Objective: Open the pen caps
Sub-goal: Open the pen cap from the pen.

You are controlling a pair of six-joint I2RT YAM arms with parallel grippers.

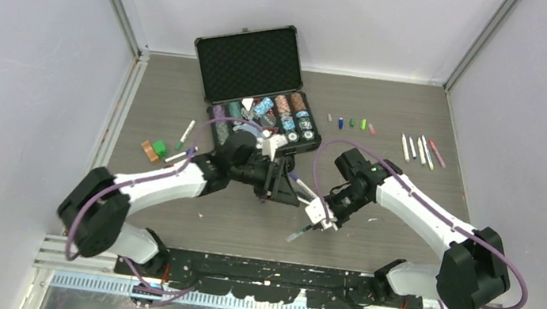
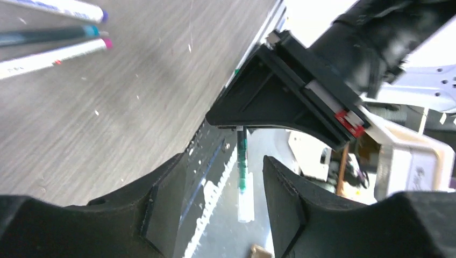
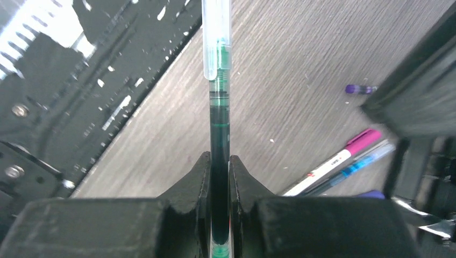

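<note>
The pen's body is left to my right gripper. My left gripper should grab the pen's clear cap by the cap's loose end next to pull it open.
My right gripper (image 3: pixel 219 158) is shut on the dark barrel of a green-ink pen (image 3: pixel 219 123). The pen's clear cap (image 3: pixel 216 37) sits on its far end, pointing at the table's near edge. From above, this gripper (image 1: pixel 324 213) hovers at mid-table with the pen (image 1: pixel 298 234) sticking out to the lower left. My left gripper (image 1: pixel 282 188) stands just left of it, open. In the left wrist view the same pen (image 2: pixel 242 161) shows in the gap between the left fingers (image 2: pixel 161 204), touching neither. Loose pen caps (image 1: pixel 351 122) lie in a row at the back.
An open black case (image 1: pixel 251 60) with poker chips stands at the back centre. Several pens (image 1: pixel 418 150) lie at the right, others (image 1: pixel 186 131) at the left with orange and green blocks (image 1: pixel 154 149). A pink-capped pen (image 3: pixel 344 156) and a purple cap (image 3: pixel 357 88) lie nearby.
</note>
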